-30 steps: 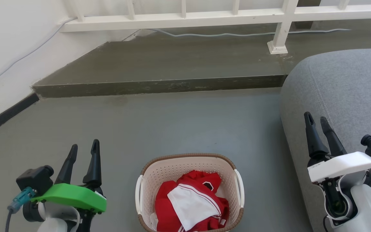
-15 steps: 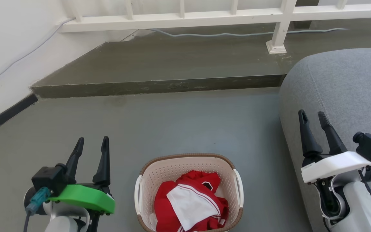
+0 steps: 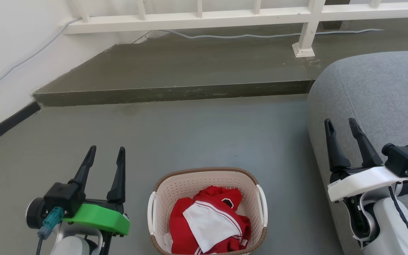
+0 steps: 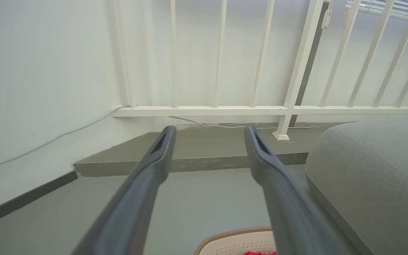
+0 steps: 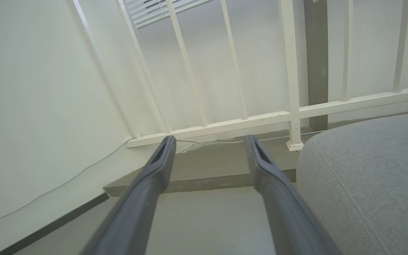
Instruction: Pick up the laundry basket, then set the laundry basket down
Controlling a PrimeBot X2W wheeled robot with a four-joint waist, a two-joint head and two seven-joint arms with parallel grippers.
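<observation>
The laundry basket's body is too wide for my fingers; my left gripper should next lift it by its slim white side handle [image 3: 151, 213].
The laundry basket [image 3: 175, 184] stands on the grey floor at the bottom centre of the head view, cream with perforated walls, a brown rim and white side handles, holding red and white clothes [image 3: 209, 221]. Its far rim [image 4: 232, 235] peeks in at the bottom of the left wrist view. My left gripper [image 3: 106, 151] hangs open to the basket's left, apart from it, with nothing between its fingers. My right gripper [image 3: 340, 123] is open to the basket's right, over the sofa's edge, also holding nothing. Both sets of fingers point toward the railing.
A grey sofa [image 3: 377, 95] fills the right side. A raised concrete step [image 3: 175, 94] crosses ahead, with a white railing [image 3: 204, 16] and a cable [image 3: 246, 35] behind it. A white wall with a dark baseboard [image 3: 5, 125] runs along the left.
The left gripper has moved right and a little forward, closer to the basket. The right gripper has shifted slightly left and forward. The basket has stayed put.
</observation>
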